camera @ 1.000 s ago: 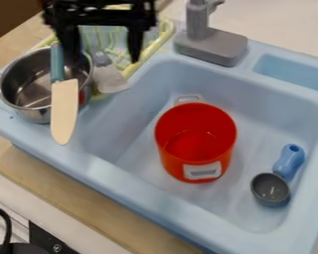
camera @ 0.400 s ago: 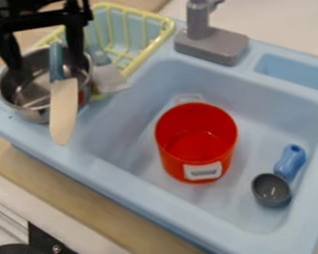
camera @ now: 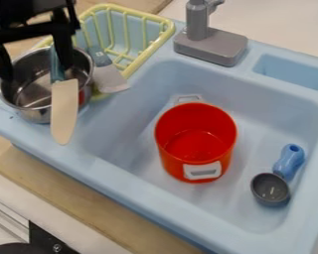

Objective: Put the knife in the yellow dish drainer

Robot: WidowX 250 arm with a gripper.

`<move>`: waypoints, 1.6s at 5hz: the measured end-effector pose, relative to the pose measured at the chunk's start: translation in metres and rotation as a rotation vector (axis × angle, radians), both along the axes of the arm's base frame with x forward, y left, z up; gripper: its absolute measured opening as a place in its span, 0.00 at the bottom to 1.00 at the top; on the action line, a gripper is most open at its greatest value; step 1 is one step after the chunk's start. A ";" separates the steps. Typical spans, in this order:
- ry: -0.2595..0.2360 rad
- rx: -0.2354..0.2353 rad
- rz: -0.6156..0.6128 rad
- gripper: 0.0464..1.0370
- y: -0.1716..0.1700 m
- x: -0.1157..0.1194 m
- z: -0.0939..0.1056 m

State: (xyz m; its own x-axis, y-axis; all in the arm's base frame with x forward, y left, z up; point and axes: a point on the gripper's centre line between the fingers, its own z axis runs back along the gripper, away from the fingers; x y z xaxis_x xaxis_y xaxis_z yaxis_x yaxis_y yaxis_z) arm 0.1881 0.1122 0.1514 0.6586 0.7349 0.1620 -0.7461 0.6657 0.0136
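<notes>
The knife (camera: 64,111) needs to go into the yellow dish drainer, so I should next grab it by its blue-green handle with my gripper.
The black gripper (camera: 37,72) hangs over the steel pot at the upper left, its two fingers spread wide, one toward the pot's left side and the other beside the knife's handle. A toy knife (camera: 64,111) with a cream blade and blue-green handle leans across the pot, its handle at the pot's far side and its blade tip over the sink's left edge. Behind and to the right of the pot stands the yellow dish drainer (camera: 167,31), partly hidden by the gripper.
The knife leans in a steel pot (camera: 36,109). Right of it a grey and white utensil (camera: 107,78) lies by the drainer. In the blue sink (camera: 125,181) are a red bucket (camera: 196,134) and a ladle-like cup (camera: 271,189) with a blue handle. A grey faucet (camera: 211,44) stands behind.
The gripper has moved left and slightly down, from over the drainer to over the pot, uncovering much of the drainer. The knife stays in about the same place.
</notes>
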 end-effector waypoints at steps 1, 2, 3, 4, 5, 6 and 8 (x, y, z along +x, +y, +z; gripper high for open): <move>-0.006 -0.009 -0.021 0.96 -0.003 0.000 -0.006; -0.012 -0.017 -0.005 0.92 -0.004 0.000 -0.011; -0.055 -0.024 0.003 0.67 -0.008 -0.004 -0.015; -0.064 -0.026 0.001 0.35 -0.007 -0.005 -0.014; -0.067 -0.018 0.015 0.15 -0.006 -0.005 -0.013; -0.058 -0.015 0.020 0.13 -0.006 -0.006 -0.013; -0.050 -0.021 0.036 0.13 -0.005 -0.008 -0.009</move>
